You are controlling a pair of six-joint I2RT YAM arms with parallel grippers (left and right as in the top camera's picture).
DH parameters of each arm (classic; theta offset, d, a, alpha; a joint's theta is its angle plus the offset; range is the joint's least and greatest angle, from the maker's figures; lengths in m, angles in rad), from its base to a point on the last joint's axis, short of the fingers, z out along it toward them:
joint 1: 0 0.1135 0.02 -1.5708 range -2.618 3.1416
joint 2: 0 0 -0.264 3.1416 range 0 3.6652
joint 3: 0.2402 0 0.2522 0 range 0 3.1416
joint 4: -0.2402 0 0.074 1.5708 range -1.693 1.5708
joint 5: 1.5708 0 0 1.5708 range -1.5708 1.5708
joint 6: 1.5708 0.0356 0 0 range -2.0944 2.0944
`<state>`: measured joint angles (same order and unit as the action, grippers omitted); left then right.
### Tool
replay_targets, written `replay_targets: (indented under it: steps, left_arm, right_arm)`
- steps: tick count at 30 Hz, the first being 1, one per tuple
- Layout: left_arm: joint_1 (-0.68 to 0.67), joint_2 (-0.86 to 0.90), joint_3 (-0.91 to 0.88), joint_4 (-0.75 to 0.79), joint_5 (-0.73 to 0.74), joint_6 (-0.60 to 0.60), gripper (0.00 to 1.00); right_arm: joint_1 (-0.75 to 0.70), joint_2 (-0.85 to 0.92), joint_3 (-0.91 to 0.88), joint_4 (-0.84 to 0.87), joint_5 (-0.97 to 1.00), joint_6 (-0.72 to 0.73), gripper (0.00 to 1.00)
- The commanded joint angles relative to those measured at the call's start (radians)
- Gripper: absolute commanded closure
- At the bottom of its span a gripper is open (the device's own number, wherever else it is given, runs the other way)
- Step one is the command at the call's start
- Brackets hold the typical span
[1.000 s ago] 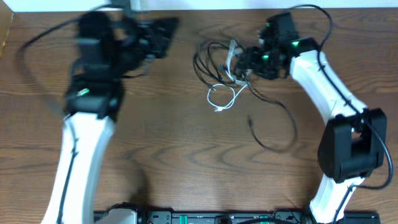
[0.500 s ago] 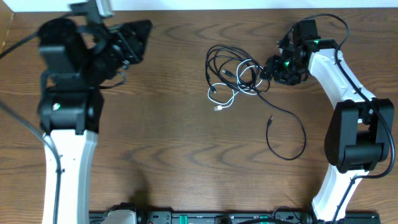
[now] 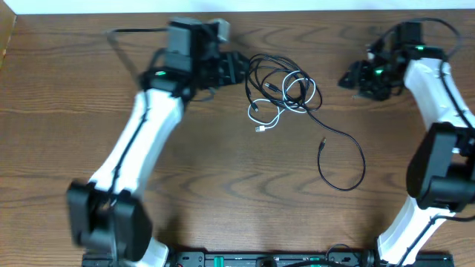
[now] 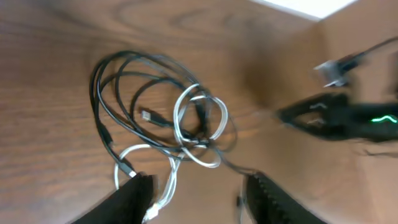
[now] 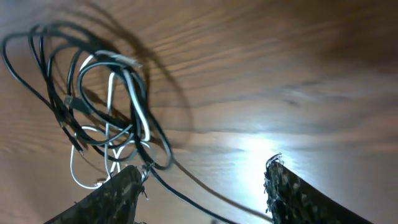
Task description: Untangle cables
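Note:
Next, my left gripper will grab the black loops at the tangle's outer side (image 3: 249, 80) (image 4: 94, 99), leaving the white cord free, to pull the cables apart.
The cables (image 3: 278, 87) lie in one tangle at the table's back middle: black loops (image 4: 134, 99) wound through a shorter white cord (image 3: 269, 113). One black cord trails off to the front right and ends in a plug (image 3: 323, 144). My left gripper (image 3: 231, 68) hovers just left of the tangle, open, with nothing held; in the left wrist view the gripper (image 4: 199, 196) looks down on the white cord (image 4: 199, 124). My right gripper (image 3: 355, 78) is open and empty, a short way right of the tangle. In the right wrist view the gripper (image 5: 205, 186) faces the loops (image 5: 106, 106).
A brown wooden table (image 3: 223, 185) carries the cables. Its back edge meets a white strip (image 3: 297, 6). The thick black cords of the arms (image 3: 126, 33) arc near each wrist. The rig's base bar runs along the front edge (image 3: 260, 259).
My left arm has swung in from the far left to the tangle and opened its jaws. My right gripper has drawn back to the right, off the cables.

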<state>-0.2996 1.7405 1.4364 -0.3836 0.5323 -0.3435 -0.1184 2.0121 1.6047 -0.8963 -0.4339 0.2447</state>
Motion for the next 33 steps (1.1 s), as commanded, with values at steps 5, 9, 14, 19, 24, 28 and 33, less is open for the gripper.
replay_targets:
  steps: [5, 9, 14, 19, 24, 28, 33]
  left_arm:
    - [-0.108, 0.218, 0.001, 0.156, -0.180, -0.046, 0.16]
    - [-0.134, 0.322, 0.001, 0.228, -0.235, -0.116, 0.16]
    - [-0.154, 0.398, 0.001, 0.274, -0.255, -0.132, 0.18]
    - [-0.183, 0.426, 0.001, 0.270, -0.329, -0.134, 0.30]
    - [-0.217, 0.430, 0.001, 0.277, -0.418, -0.150, 0.34]
    - [-0.236, 0.431, 0.001, 0.290, -0.479, -0.151, 0.34]
    - [-0.247, 0.460, 0.001, 0.289, -0.503, -0.148, 0.35]
  right_arm:
    - [-0.002, -0.035, 0.019, -0.026, -0.021, -0.026, 0.37]
    - [0.002, -0.035, 0.019, -0.034, -0.021, -0.030, 0.37]
    - [0.002, -0.035, 0.018, -0.052, -0.013, -0.067, 0.37]
    - [0.002, -0.035, 0.018, -0.074, 0.010, -0.086, 0.37]
    - [0.002, -0.035, 0.018, -0.087, 0.013, -0.098, 0.37]
    - [0.002, -0.035, 0.018, -0.102, 0.013, -0.123, 0.38]
    - [0.002, -0.035, 0.018, -0.112, 0.013, -0.140, 0.38]
